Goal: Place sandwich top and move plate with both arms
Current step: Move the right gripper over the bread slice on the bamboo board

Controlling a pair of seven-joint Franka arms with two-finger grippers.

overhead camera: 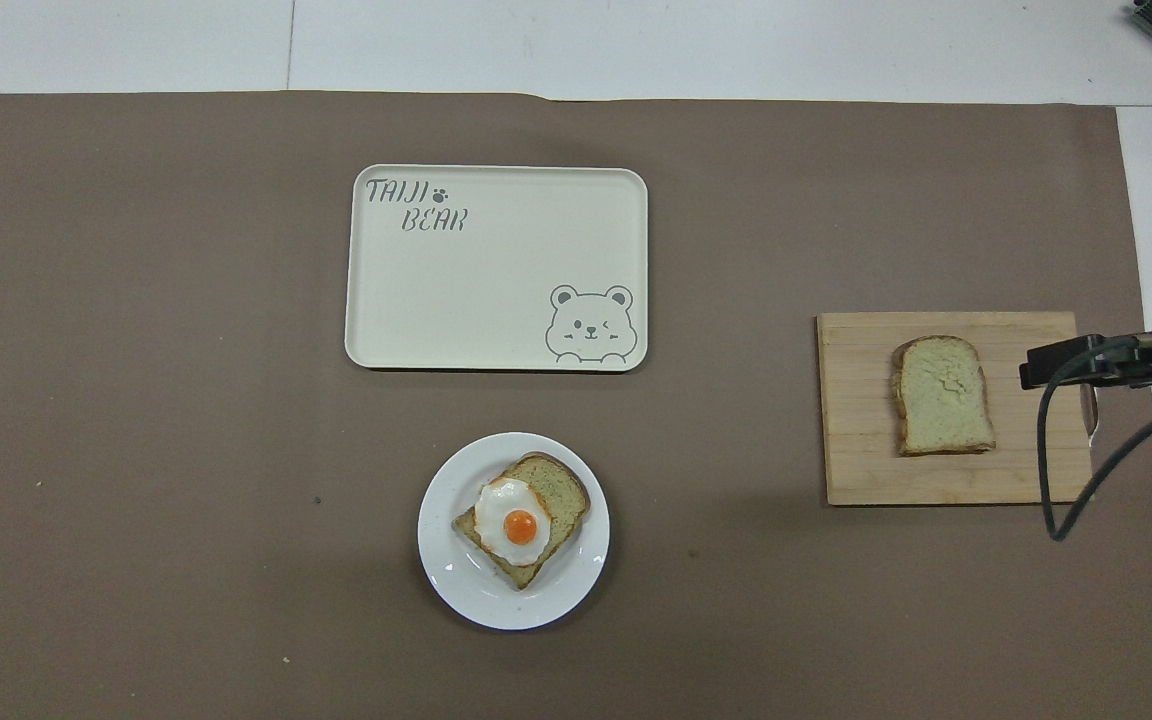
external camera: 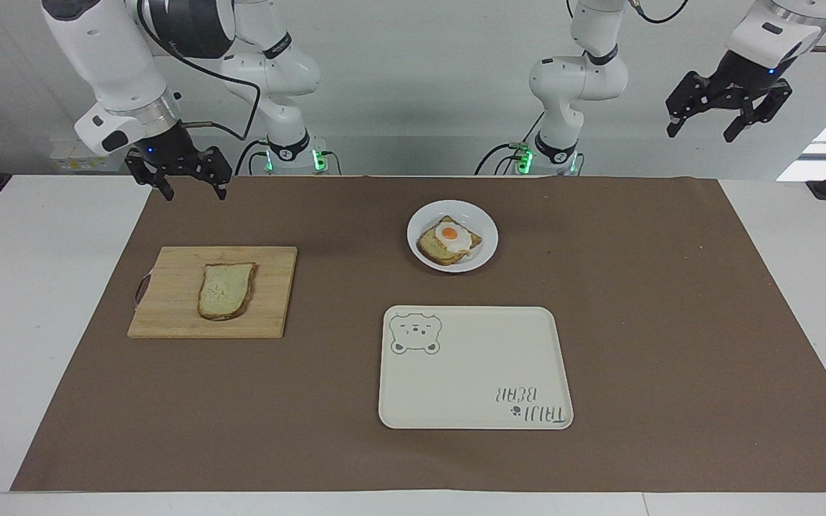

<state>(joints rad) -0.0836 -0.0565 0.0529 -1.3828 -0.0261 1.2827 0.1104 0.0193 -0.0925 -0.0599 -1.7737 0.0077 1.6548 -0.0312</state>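
My right gripper grabs the plain bread slice by its crust edge (overhead camera: 980, 390) next, to top the egg sandwich on the plate.
The sandwich top (external camera: 225, 290) is a plain pale slice that lies flat on a wooden cutting board (external camera: 169, 315) toward the right arm's end; it also shows in the overhead view (overhead camera: 941, 395). The white plate (external camera: 481, 215) holds a bread slice with a fried egg (external camera: 449, 240); the plate (overhead camera: 456, 590) sits nearer to the robots than the tray. My right gripper (external camera: 194, 192) is open and empty, up in the air over the mat's edge, apart from the board. My left gripper (external camera: 703, 129) is open and empty, raised high at the left arm's end, waiting.
A cream bear-printed tray (external camera: 474, 373) lies empty on the brown mat, farther from the robots than the plate; it also shows in the overhead view (overhead camera: 496, 290). A black part of the right wrist with a cable (overhead camera: 1061, 362) hangs over the cutting board's outer edge (overhead camera: 856, 470).
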